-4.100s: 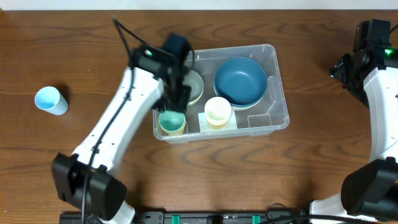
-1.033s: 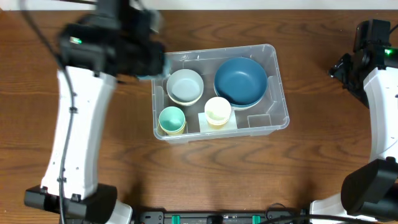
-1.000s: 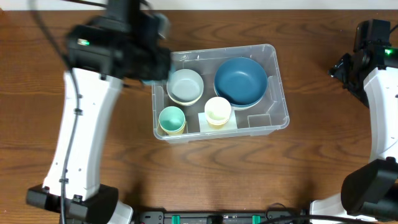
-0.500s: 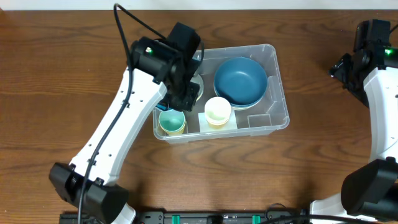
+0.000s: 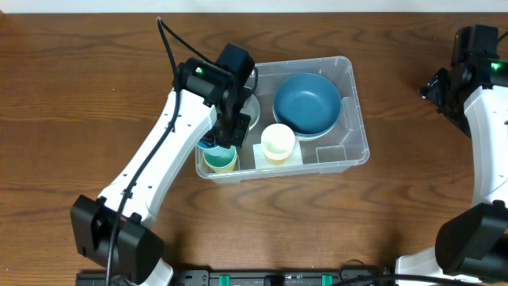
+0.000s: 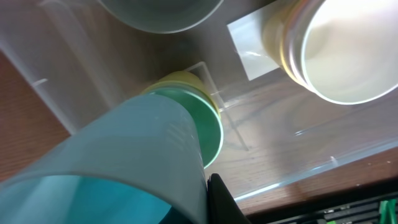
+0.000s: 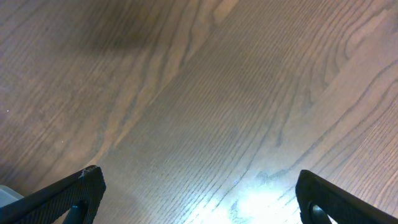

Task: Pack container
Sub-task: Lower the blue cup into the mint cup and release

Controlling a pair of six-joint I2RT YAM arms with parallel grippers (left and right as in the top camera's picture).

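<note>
My left gripper holds the light blue cup with its narrow end pointing into the green cup's opening, so I should let it go.
The container (image 5: 354, 152), a clear rectangular bin, stands at mid-table. Inside are a dark blue bowl (image 5: 307, 103), a pale bowl (image 5: 251, 114) partly under my left arm, a cream cup (image 5: 278, 141) and a green cup (image 5: 221, 161) nested in a yellow one. My left gripper (image 5: 223, 132) is shut on a light blue cup (image 6: 124, 162), tilted just above the green cup (image 6: 212, 127) at the bin's front left corner. One black finger (image 6: 221, 202) presses the cup's wall. My right gripper (image 7: 199, 199) is open over bare wood at the far right.
A pale label (image 6: 250, 45) lies on the bin's base beside the cream cup (image 6: 345, 50). The right arm (image 5: 476, 103) stands at the table's right edge, away from the bin. A black bar with green fittings (image 5: 278, 278) runs along the front edge.
My left arm has swung from the back left of the bin to over it, carrying the light blue cup, and now hangs above the green cup. The right arm has not moved.
</note>
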